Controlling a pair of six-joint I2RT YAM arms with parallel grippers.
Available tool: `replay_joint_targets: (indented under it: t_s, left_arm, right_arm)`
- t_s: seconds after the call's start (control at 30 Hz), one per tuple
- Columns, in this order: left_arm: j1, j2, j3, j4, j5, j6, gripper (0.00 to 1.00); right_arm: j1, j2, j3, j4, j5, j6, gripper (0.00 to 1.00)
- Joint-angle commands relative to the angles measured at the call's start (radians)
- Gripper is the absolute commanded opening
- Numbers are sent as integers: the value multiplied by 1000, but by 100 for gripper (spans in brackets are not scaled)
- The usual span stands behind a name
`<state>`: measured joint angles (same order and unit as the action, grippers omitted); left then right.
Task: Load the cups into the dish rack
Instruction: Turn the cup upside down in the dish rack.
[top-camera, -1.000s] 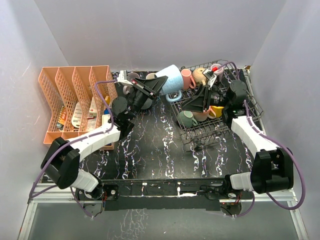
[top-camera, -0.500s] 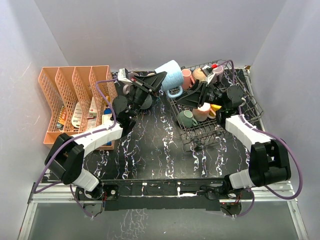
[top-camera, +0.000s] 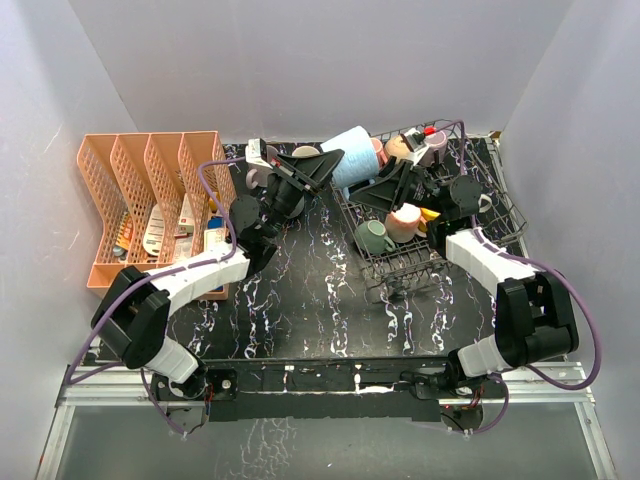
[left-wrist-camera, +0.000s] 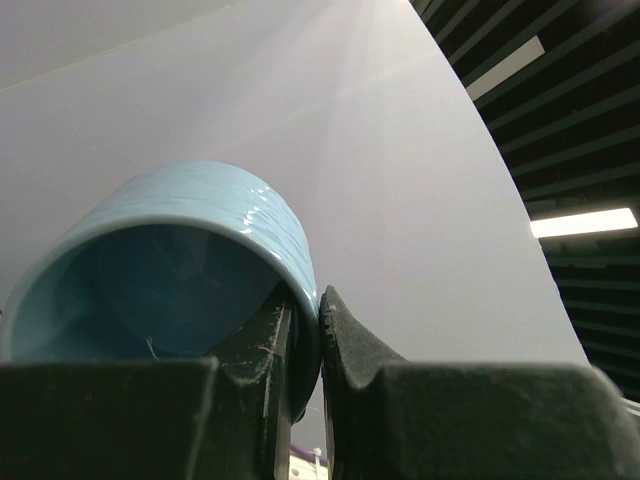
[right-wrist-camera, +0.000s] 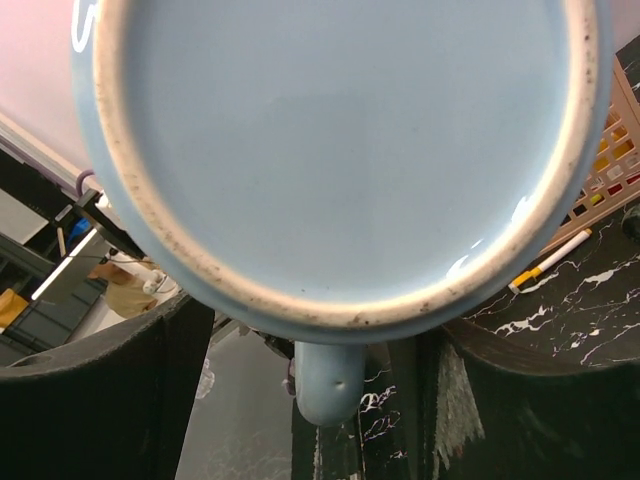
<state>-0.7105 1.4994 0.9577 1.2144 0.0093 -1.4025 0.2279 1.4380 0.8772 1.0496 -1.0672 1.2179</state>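
My right gripper's fingers are on both sides of the light blue cup's handle, reaching the cup's base, so I should close.
My left gripper (top-camera: 333, 162) is shut on the rim of a light blue cup (top-camera: 356, 152) and holds it in the air, on its side, at the far left edge of the dish rack (top-camera: 404, 268). In the left wrist view one finger is inside the blue cup (left-wrist-camera: 190, 250) and one outside, at the left gripper (left-wrist-camera: 318, 335). My right gripper (top-camera: 385, 186) is open just in front and to the right of the cup's base. In the right wrist view the base (right-wrist-camera: 340, 130) fills the frame, with the right gripper (right-wrist-camera: 320, 400) open wide and its fingers (right-wrist-camera: 100, 400) on both sides. Green (top-camera: 373, 237), pink (top-camera: 405, 220) and yellow (top-camera: 433, 213) cups sit in the rack.
An orange divided organiser (top-camera: 150, 195) with small items stands at the left. A mauve cup (top-camera: 254, 178) and another cup (top-camera: 305, 152) lie at the back of the dark marbled table. More cups (top-camera: 398, 147) sit at the rack's far end. Walls close in on three sides.
My left arm has carried the blue cup to the right, up to the rack's edge. My right gripper has risen and moved left to the cup's base.
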Motion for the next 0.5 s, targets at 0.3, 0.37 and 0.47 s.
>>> replay_joint_targets:
  t_s: [0.3, 0.37, 0.47]
  left_arm:
    - [-30, -4, 70, 199, -3, -23, 0]
    - [-30, -9, 55, 207, -9, -23, 0]
    - [-31, -19, 26, 217, -19, -25, 0]
  right_arm:
    - [14, 1, 18, 6, 35, 4, 43]
    - [14, 0, 15, -2, 36, 4, 25]
    - [14, -1, 4, -9, 36, 3, 8]
